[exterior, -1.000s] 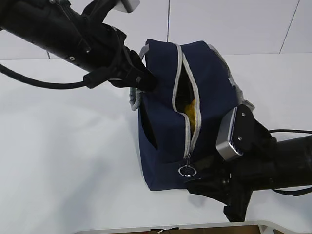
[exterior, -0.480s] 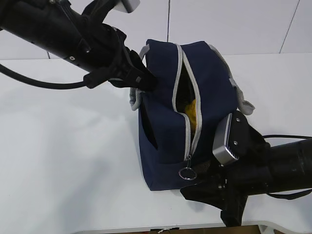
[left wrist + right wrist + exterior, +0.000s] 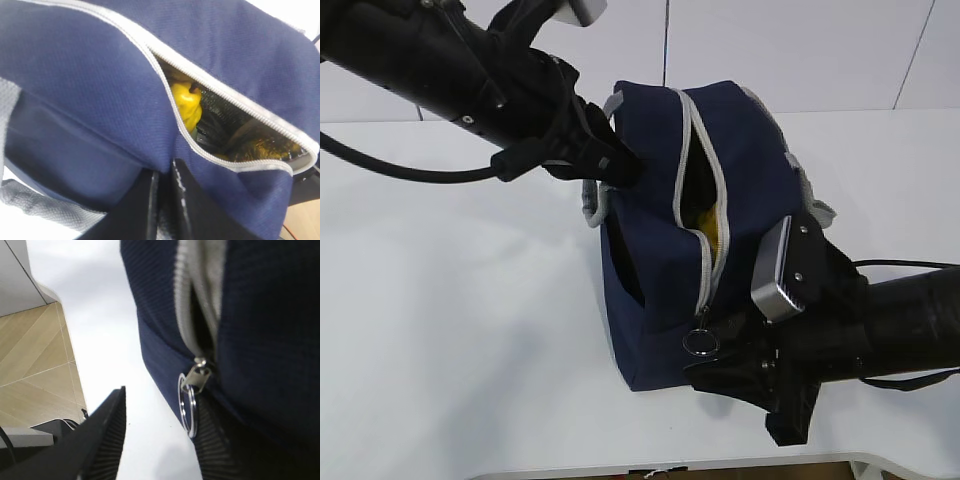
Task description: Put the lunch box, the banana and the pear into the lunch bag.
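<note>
I should take hold of the zipper by its metal ring pull (image 3: 701,342) next with my right gripper, to zip the packed lunch bag (image 3: 650,250) closed.
The navy lunch bag (image 3: 660,250) stands mid-table with its grey zipper part open. My left gripper (image 3: 620,165) is shut on the bag's fabric (image 3: 125,125) on the bag's left side, beside the zipper, its jaws pinching a fold. Through the gap the left wrist view shows the yellow pear (image 3: 186,102) with its dark stem. Whether the banana is there cannot be told, and the lunch box is hidden. My right gripper (image 3: 160,405) is open at the bag's near end. The metal ring pull (image 3: 189,405) hangs between the fingers, against the right finger (image 3: 220,445).
The bag's grey handle (image 3: 592,205) droops on the left side, below my left gripper. White table (image 3: 450,330) spreads to the left of the bag. Its front edge (image 3: 650,468) runs just below my right arm, with wooden floor (image 3: 35,365) beyond.
My right gripper has slid left and a little up, closing in on the ring pull. The bag has shifted slightly left. The left gripper keeps its hold.
</note>
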